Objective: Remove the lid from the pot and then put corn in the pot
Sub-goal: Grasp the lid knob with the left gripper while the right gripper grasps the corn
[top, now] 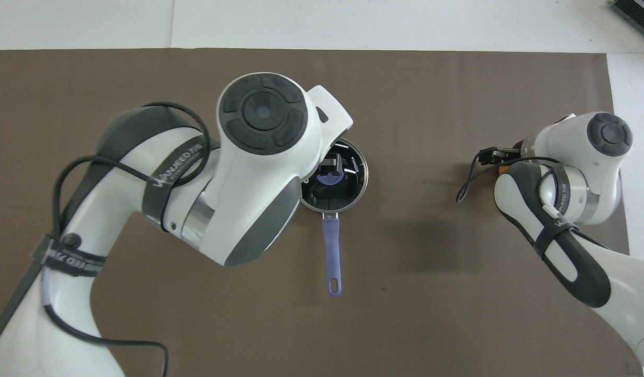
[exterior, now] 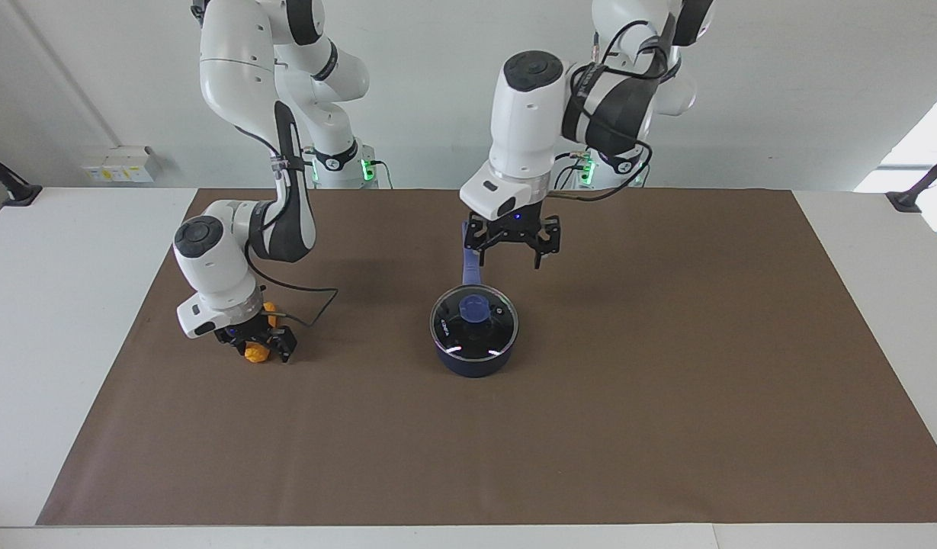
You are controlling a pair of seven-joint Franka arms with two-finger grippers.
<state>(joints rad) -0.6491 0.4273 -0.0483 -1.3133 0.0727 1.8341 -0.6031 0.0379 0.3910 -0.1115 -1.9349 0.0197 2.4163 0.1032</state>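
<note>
My left gripper is to grab the glass lid next by its narrow blue knob (top: 330,179). The lid covers the whole pot and is too wide for the gripper's fingers.
The navy pot (exterior: 473,362) stands mid-table with the glass lid (exterior: 492,335) on it, and its blue knob (exterior: 474,307) is free. The pot's handle (top: 330,251) points toward the robots. My left gripper (exterior: 510,255) is open and empty, raised over the lid near its knob. In the overhead view the left arm hides part of the lid (top: 353,180). My right gripper (exterior: 258,347) is down at the mat around the yellow-orange corn (exterior: 256,354), toward the right arm's end of the table. A sliver of the corn (top: 502,168) shows in the overhead view.
A brown mat (exterior: 590,427) covers most of the white table (exterior: 56,343). A black cable (exterior: 308,301) loops off the right wrist onto the mat beside the corn.
</note>
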